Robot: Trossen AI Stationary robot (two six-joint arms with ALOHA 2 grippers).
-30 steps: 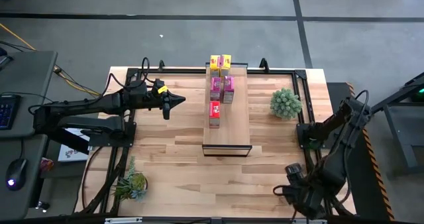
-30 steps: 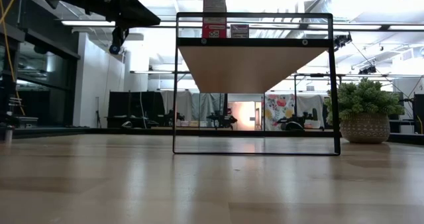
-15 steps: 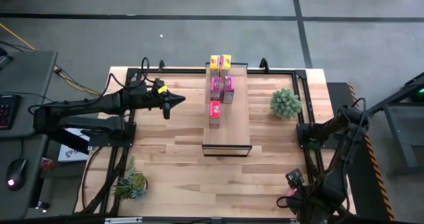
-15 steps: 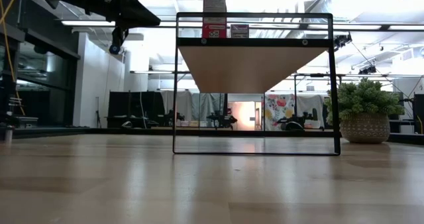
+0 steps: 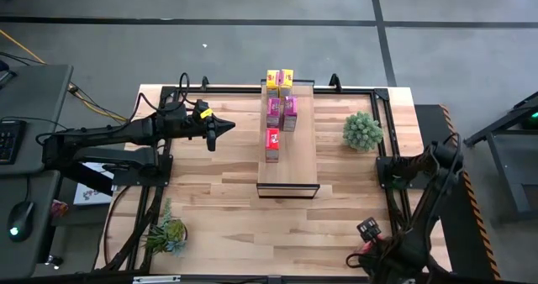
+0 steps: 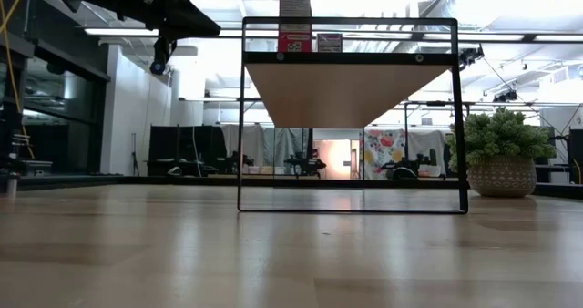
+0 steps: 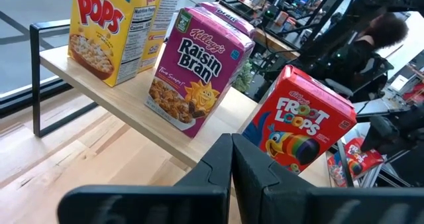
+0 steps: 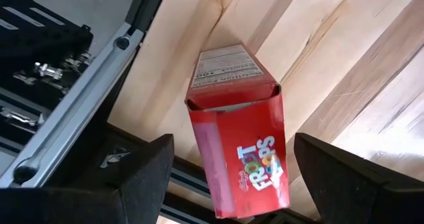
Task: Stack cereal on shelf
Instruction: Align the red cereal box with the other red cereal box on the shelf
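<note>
Next, my right gripper grabs the red box by its sides near its top flap to stack it on the shelf.
The shelf point(image 5: 287, 149) stands mid-table with a light plank top and a dark frame. On it stand two yellow boxes point(image 5: 280, 79), two pink boxes point(image 5: 282, 112) and one red box point(image 5: 272, 143). They also show in the left wrist view: yellow point(image 7: 99, 28), pink point(image 7: 195, 68), red point(image 7: 301, 128). My left gripper point(image 5: 227, 126) is shut and empty, in the air left of the shelf. A second red box point(image 8: 242, 158) stands upright on the table near its near right corner. My right gripper point(image 8: 233, 144) hangs open over it, one finger on either side, not touching.
A potted plant point(image 5: 362, 130) stands right of the shelf and another point(image 5: 168, 234) sits at the near left. A dark frame rail point(image 8: 79, 118) runs right beside the second red box. In the low view the shelf point(image 6: 351, 71) stands on thin legs.
My right arm has drawn toward the table's near edge at the near right corner, its gripper staying open. The left arm and the boxes on the shelf have kept still.
</note>
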